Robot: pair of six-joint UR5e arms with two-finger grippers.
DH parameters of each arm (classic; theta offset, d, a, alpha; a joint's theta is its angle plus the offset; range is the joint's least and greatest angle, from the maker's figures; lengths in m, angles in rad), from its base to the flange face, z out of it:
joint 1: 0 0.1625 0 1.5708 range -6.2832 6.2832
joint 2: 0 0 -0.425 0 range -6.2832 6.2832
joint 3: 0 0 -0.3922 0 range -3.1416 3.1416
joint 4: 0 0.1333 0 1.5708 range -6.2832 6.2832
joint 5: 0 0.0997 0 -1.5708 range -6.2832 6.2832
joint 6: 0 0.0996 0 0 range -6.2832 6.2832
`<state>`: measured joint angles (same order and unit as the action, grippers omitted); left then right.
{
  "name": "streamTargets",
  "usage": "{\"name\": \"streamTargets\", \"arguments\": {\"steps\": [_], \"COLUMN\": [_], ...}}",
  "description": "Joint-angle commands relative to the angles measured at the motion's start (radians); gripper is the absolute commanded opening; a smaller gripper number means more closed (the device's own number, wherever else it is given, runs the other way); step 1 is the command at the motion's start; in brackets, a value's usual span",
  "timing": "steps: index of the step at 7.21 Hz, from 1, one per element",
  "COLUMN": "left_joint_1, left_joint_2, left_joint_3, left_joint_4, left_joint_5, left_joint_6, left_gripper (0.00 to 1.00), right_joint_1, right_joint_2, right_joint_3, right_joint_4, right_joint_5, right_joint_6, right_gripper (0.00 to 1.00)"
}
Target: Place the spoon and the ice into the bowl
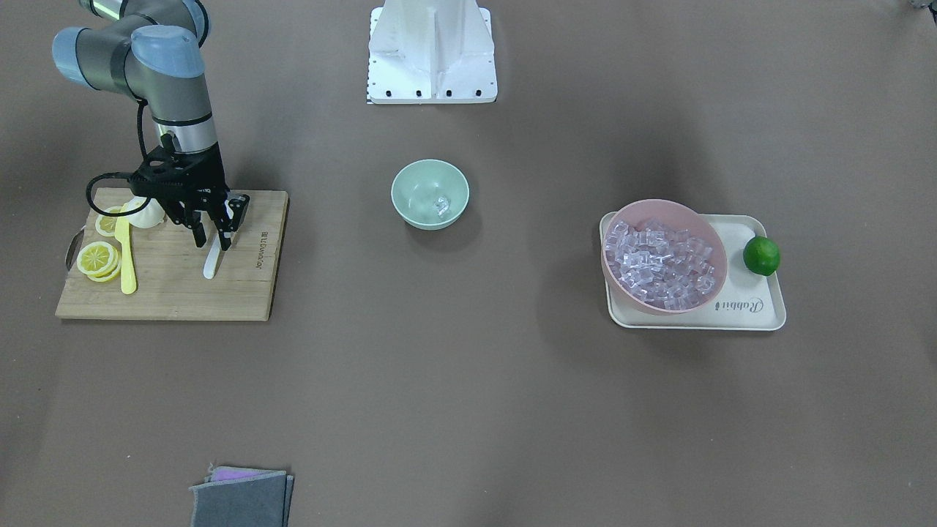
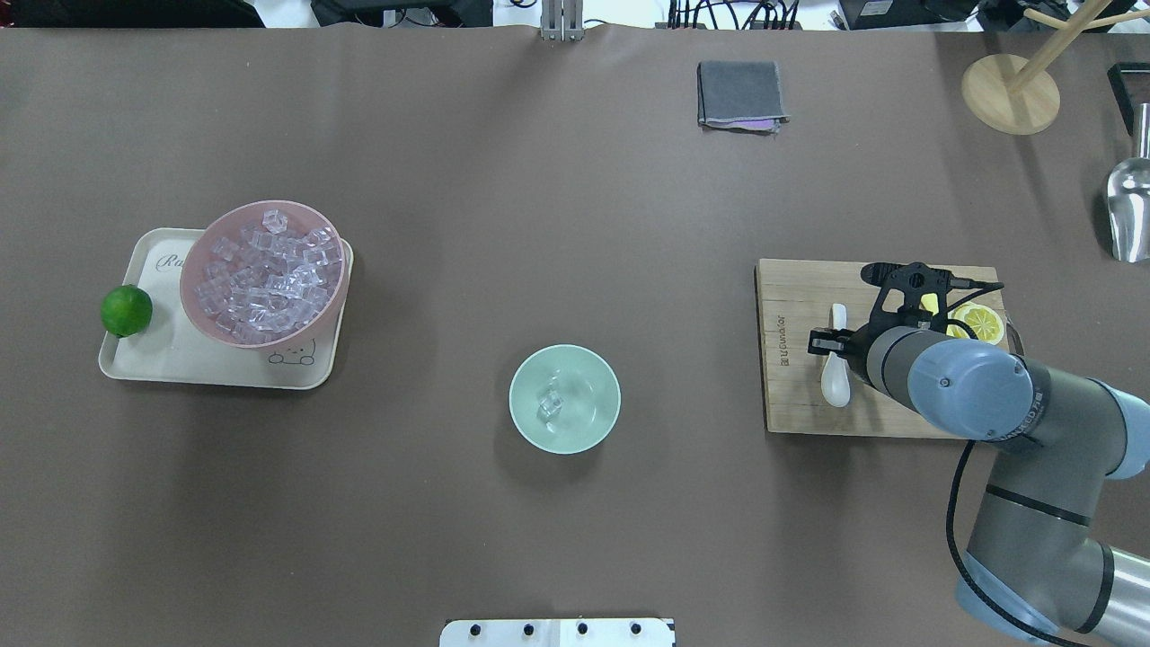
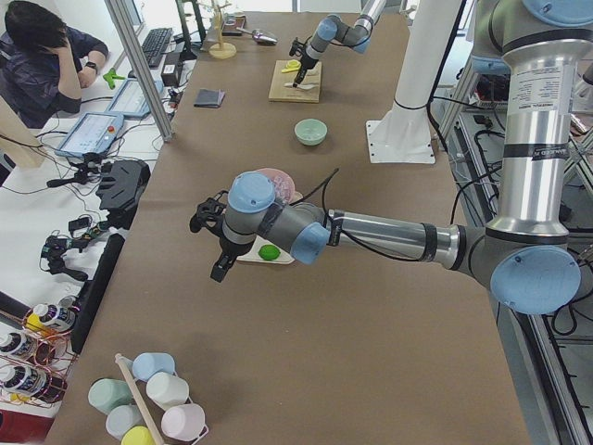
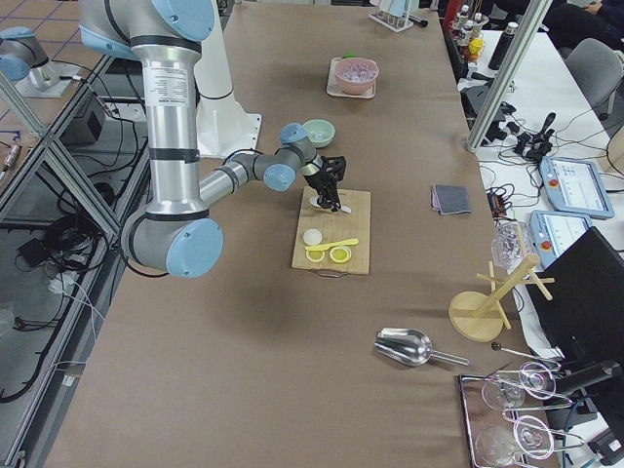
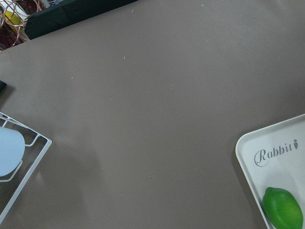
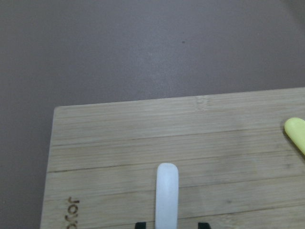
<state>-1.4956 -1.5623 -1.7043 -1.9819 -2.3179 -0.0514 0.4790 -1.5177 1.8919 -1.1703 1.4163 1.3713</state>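
The right gripper grips the white spoon by its handle (image 1: 211, 262) next, to put the spoon into the bowl (image 1: 430, 194).
The white spoon (image 1: 211, 263) lies on a wooden cutting board (image 1: 241, 293); it also shows in the overhead view (image 2: 837, 377). My right gripper (image 1: 212, 244) is open and low over it. In the right wrist view the fingertips (image 6: 139, 224) stand on either side of the spoon's handle (image 6: 167, 191) with gaps. The mint-green bowl (image 1: 410, 183) (image 2: 530, 377) holds one ice cube (image 1: 441, 206) (image 2: 550, 404). Many more ice cubes (image 2: 265, 274) fill a pink bowl (image 1: 703, 241). My left gripper (image 3: 215, 250) hovers near the tray; I cannot tell if it is open or shut.
Lemon slices (image 1: 99, 258) and a yellow knife (image 1: 126, 256) share the board. The pink bowl and a lime (image 1: 761, 255) sit on a cream tray (image 1: 761, 311). A grey cloth (image 2: 738, 93), a wooden stand (image 2: 1011, 90) and a metal scoop (image 2: 1130, 211) lie at the far side.
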Motion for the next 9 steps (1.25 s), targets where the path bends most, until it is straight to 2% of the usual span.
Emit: {"name": "streamTargets", "arguments": {"steps": [1, 2, 3, 4, 5, 7, 9], "left_joint_1": [0.000, 0.002, 0.000, 0.002, 0.000, 0.002, 0.002], "left_joint_2": [0.001, -0.001, -0.001, -0.001, -0.001, 0.005, 0.010], "left_joint_3": [0.000, 0.000, 0.000, 0.000, 0.000, 0.000, -0.002], "left_joint_4": [0.000, 0.000, 0.000, 0.000, 0.000, 0.000, -0.002], "left_joint_5": [0.002, 0.002, 0.002, 0.002, 0.002, 0.000, 0.000], "left_joint_6": [-0.001, -0.001, -0.001, 0.001, -0.001, -0.001, -0.002], "left_gripper": [0.99, 0.99, 0.99, 0.99, 0.99, 0.99, 0.99], "right_joint_1": [-0.010, -0.010, -0.014, -0.016, -0.016, -0.017, -0.023], "right_joint_2": [0.007, 0.005, 0.002, 0.002, 0.011, 0.039, 0.220], "right_joint_3": [-0.010, -0.013, -0.014, -0.013, -0.002, 0.079, 0.104], "right_joint_4": [0.004, 0.003, 0.003, 0.003, 0.003, -0.058, -0.339], "right_joint_5": [-0.008, -0.011, -0.011, -0.013, -0.011, 0.000, 0.000], "right_joint_6": [0.026, 0.031, 0.032, 0.032, 0.029, 0.031, 0.211], "right_gripper": [0.39, 0.33, 0.33, 0.23, 0.00, 0.00, 0.00]}}
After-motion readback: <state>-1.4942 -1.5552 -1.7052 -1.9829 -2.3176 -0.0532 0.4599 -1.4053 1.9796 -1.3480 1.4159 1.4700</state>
